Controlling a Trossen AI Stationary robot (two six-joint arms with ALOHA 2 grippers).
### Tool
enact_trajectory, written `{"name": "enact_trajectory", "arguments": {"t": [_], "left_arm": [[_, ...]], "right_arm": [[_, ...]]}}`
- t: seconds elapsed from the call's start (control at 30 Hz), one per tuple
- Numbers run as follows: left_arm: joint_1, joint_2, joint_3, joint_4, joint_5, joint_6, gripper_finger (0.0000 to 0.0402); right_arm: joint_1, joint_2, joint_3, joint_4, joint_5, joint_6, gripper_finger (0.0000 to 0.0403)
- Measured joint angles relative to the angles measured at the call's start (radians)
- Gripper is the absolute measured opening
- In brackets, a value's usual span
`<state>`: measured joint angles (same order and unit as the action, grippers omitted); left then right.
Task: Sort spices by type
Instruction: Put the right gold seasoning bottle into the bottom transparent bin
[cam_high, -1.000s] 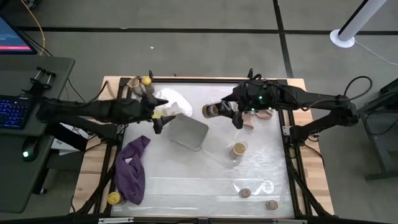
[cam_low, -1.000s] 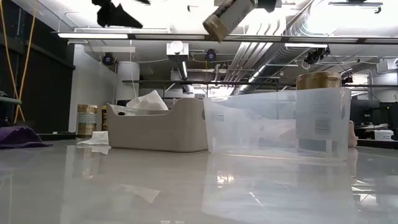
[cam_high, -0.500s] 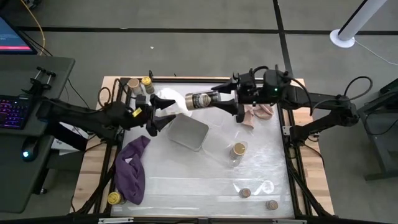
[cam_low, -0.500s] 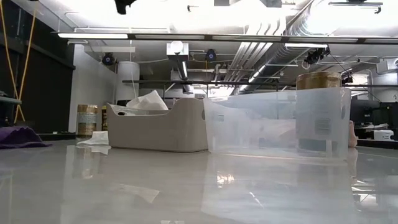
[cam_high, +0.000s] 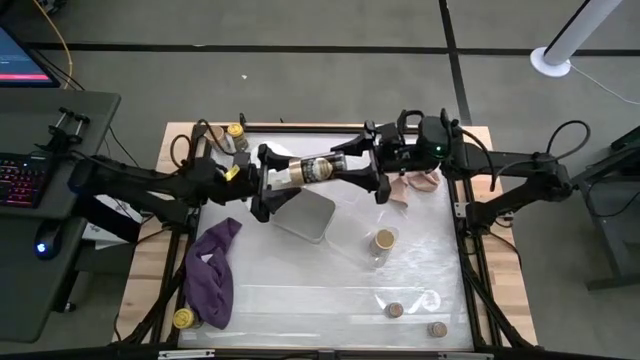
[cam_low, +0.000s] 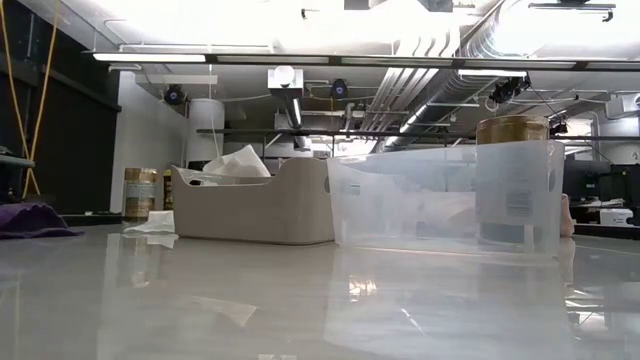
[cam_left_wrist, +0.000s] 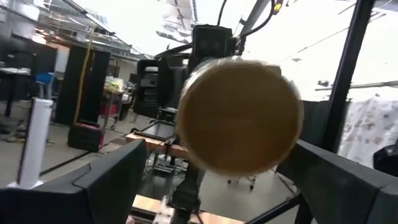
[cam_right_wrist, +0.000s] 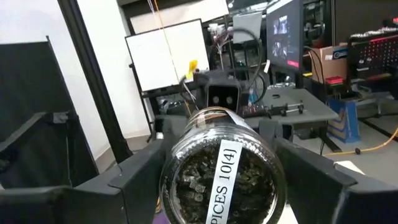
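Note:
The tan lid (cam_high: 303, 163) stands beyond my fingers, so it is too early to close. My left gripper moves toward the lid first, then closes on it.
A glass spice jar (cam_high: 312, 169) with a tan lid lies level in the air above the grey tray (cam_high: 303, 215). My right gripper (cam_high: 352, 167) is shut on it. The jar's base shows in the lower middle of the right wrist view (cam_right_wrist: 219, 177). My left gripper (cam_high: 268, 186) is open. Its fingers stand on either side of the jar's tan lid (cam_left_wrist: 239, 115) with gaps showing. Another tan-topped jar (cam_high: 383, 240) stands in a clear bin (cam_low: 445, 200). Two tiny jars (cam_high: 394, 310) (cam_high: 437, 328) stand near the table's near edge. Yellow-lidded jars stand at the near-left (cam_high: 183, 319) and far-left (cam_high: 236, 130) corners. My right gripper pinches the jar's glass body at its base end (cam_right_wrist: 186, 180) between the two fingers (cam_right_wrist: 134, 180). The fingers come level from the table's right and lie along the jar. The jar is lifted clear and lies level, with its lid pointing toward the table's left.
A purple cloth (cam_high: 212, 272) lies at the table's left, a white cloth (cam_high: 285, 157) under the arms, and a pink cloth (cam_high: 422, 182) by the right arm. A beige bin (cam_low: 255, 205) shows in the low view. The near middle of the table is bare.
My right gripper has carried the jar up and toward the table's left, so it has left the low view. The jar has turned level, lid toward my left gripper. My left gripper has moved toward the table's right, and its open fingers now flank the lid.

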<state>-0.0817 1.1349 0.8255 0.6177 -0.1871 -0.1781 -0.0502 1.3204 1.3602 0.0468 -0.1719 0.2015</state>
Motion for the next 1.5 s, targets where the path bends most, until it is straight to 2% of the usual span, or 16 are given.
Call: {"name": "enact_trajectory", "arguments": {"t": [0.13, 0.7, 0.83, 1.0, 1.07, 1.13, 1.3, 1.43, 1.5], "left_arm": [[0.01, 0.031, 0.032, 0.003, 0.068, -0.001, 0.0374], [0.011, 0.143, 0.127, 0.014, 0.091, 0.0, 0.0372], [0.011, 0.142, 0.128, 0.009, 0.073, 0.013, 0.0342], [0.011, 0.142, 0.128, 0.013, 0.02, 0.013, 0.0254], [0.011, 0.142, 0.128, 0.013, 0.016, 0.006, 0.0248], [0.014, 0.141, 0.128, 0.003, 0.015, 0.015, 0.0248], [0.039, 0.105, 0.127, -0.143, -0.003, 0.019, 0.0248], [0.069, 0.014, 0.127, -0.346, -0.07, 0.034, 0.0248], [0.089, -0.035, 0.131, -0.476, -0.129, 0.022, 0.0248]], "right_arm": [[0.0, 0.005, 0.0, -0.007, -0.001, -0.01, 0.0271], [0.018, 0.019, 0.0, -0.005, -0.009, 0.002, 0.0271], [0.018, 0.019, 0.0, -0.005, -0.008, 0.003, 0.0271], [0.017, 0.018, 0.0, -0.007, 0.016, 0.002, 0.0271], [0.017, 0.018, 0.0, -0.005, 0.034, 0.019, 0.0275], [0.018, 0.018, 0.0, 0.001, 0.051, 0.058, 0.0302], [-0.002, -0.006, 0.0, -0.005, 0.057, 0.098, 0.0364], [-0.03, -0.075, 0.0, -0.045, 0.065, 0.099, 0.0374], [-0.041, -0.121, 0.002, -0.093, 0.104, 0.106, 0.0375]]}}
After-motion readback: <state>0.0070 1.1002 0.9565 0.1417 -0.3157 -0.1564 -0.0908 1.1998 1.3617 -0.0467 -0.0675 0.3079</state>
